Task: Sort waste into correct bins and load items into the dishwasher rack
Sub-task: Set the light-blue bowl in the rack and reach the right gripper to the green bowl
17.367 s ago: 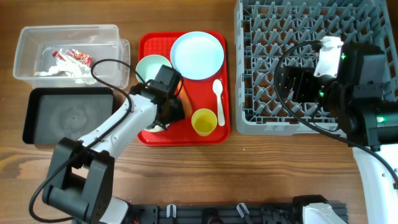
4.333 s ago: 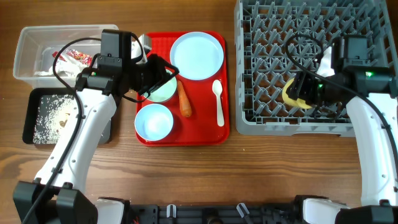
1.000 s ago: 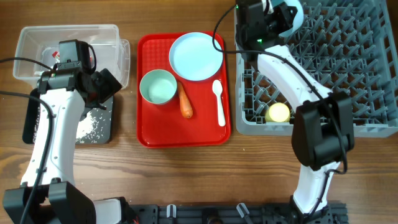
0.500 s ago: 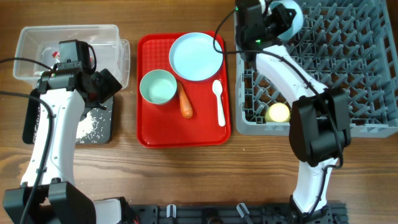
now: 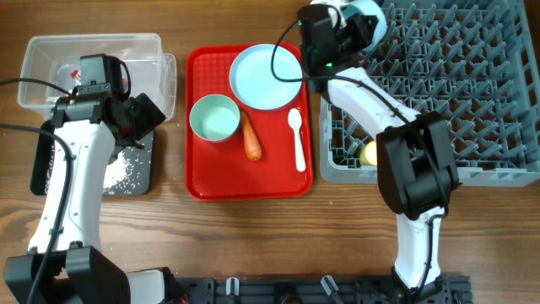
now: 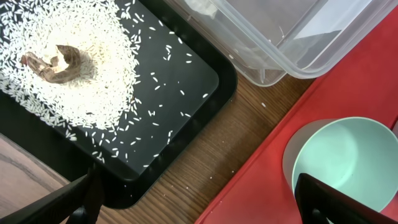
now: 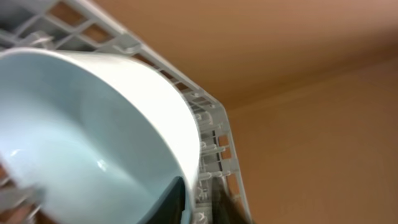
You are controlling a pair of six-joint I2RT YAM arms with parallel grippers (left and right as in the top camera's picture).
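Observation:
My right gripper grabs the bowl by its rim [image 5: 348, 17] next, one finger inside, leaving the bowl's body free to load into the dishwasher rack [image 5: 472, 93].
My right gripper [image 5: 354, 21] [image 7: 196, 194] is at the far left corner of the grey dishwasher rack [image 5: 472, 93]. It straddles the rim of a pale blue-green bowl [image 5: 371, 10] [image 7: 93, 137]: one finger inside, the other slightly clear of the rim. My left gripper [image 5: 143, 114] [image 6: 196, 190] hangs wide open and empty over the wood, between the black tray [image 5: 51, 160] [image 6: 193, 93] and a second bowl [image 5: 213, 117] [image 6: 348, 162]. Rice grains [image 6: 74, 81] and a brown scrap [image 6: 53, 65] lie in the black tray. The carrot [image 5: 251, 140], spoon [image 5: 297, 135] and plate [image 5: 267, 75] rest on the red tray.
The red tray [image 5: 211, 181] sits between the bins and the rack. The clear tub [image 5: 93, 51] [image 6: 298, 37] stands behind the black tray. A yellow cup [image 5: 369, 153] sits in the rack's near left corner, partly behind my right arm. A few rice grains lie on the wood.
My right arm has carried the bowl leftward to the rack's far left corner, and its jaws have loosened slightly. The left arm has moved up and to the left, away from the red tray.

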